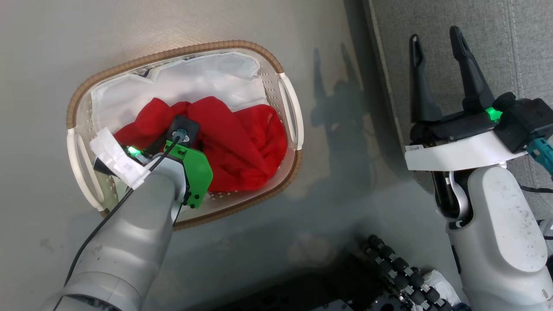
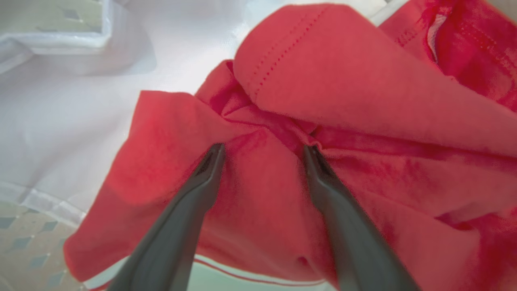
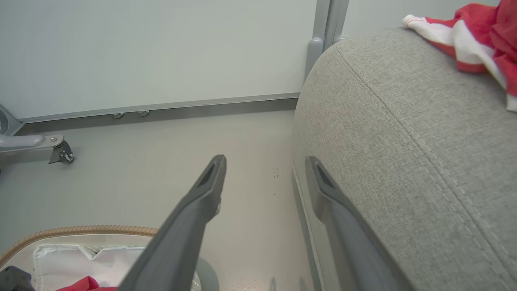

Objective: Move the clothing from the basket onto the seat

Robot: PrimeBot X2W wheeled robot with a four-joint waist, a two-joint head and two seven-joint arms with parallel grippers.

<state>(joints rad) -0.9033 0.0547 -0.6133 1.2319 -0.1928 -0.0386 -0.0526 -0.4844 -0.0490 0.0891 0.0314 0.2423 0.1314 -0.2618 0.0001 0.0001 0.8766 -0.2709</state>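
Next, my left gripper grabs the red clothing (image 1: 242, 142) by the raised fold between my fingers. The rest lies slack and bunched in the basket.
The basket (image 1: 173, 54) stands on the floor, its white liner sheet (image 1: 194, 82) showing at the back. Bright red clothing (image 1: 242, 142) lies bunched in its front half. My left arm reaches down into it, the wrist (image 1: 185, 134) hiding the fingers from above. In the left wrist view my left gripper (image 2: 262, 151) is open, both tips pressed into a fold of the red clothing (image 2: 343, 81). My right gripper (image 1: 435, 36) hangs open and empty beside the grey seat (image 1: 527, 52). On the seat (image 3: 404, 141) lies a red and white garment (image 3: 476, 36).
Pale floor (image 1: 345, 194) separates the basket from the seat's edge. My own base with black rollers (image 1: 397, 272) sits at the lower middle. A wall with a grey skirting (image 3: 181, 107) and a castor leg (image 3: 56, 151) lie beyond the basket rim (image 3: 80, 231).
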